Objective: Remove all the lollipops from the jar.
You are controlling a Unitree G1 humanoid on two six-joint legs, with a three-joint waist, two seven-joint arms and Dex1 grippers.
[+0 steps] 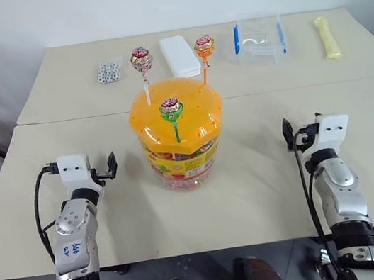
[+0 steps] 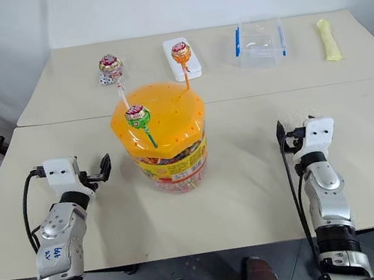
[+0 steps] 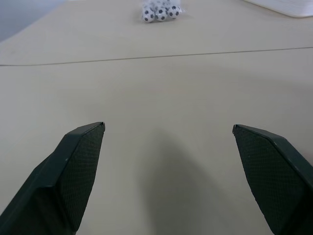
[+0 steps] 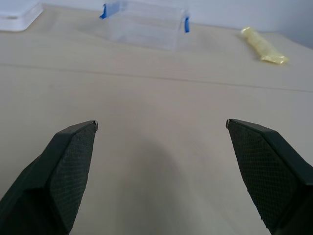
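Note:
My left gripper grabs the white stick next, to pull its lollipop from the jar's lid.
The jar [image 1: 184,160] is a clear plastic tub with a wide orange lid [image 1: 200,109], standing at the middle of the near table. Three lollipops stand upright, stuck in the lid's holes: one on a white stick [image 1: 141,59], one on an orange stick [image 1: 204,46], and one on a green stick [image 1: 171,108] at the front. My left gripper [image 1: 109,166] hovers left of the jar, open and holding nothing, as the left wrist view [image 3: 168,128] confirms. On the jar's right, my right gripper [image 1: 290,133] is also open and holds nothing [image 4: 161,124].
On the far table lie a cluster of small black-and-white balls [image 1: 109,71], a white flat box [image 1: 178,46], a clear box with blue clips [image 1: 259,40] and a yellow packet [image 1: 328,37]. A seam [image 1: 61,120] separates the two tables.

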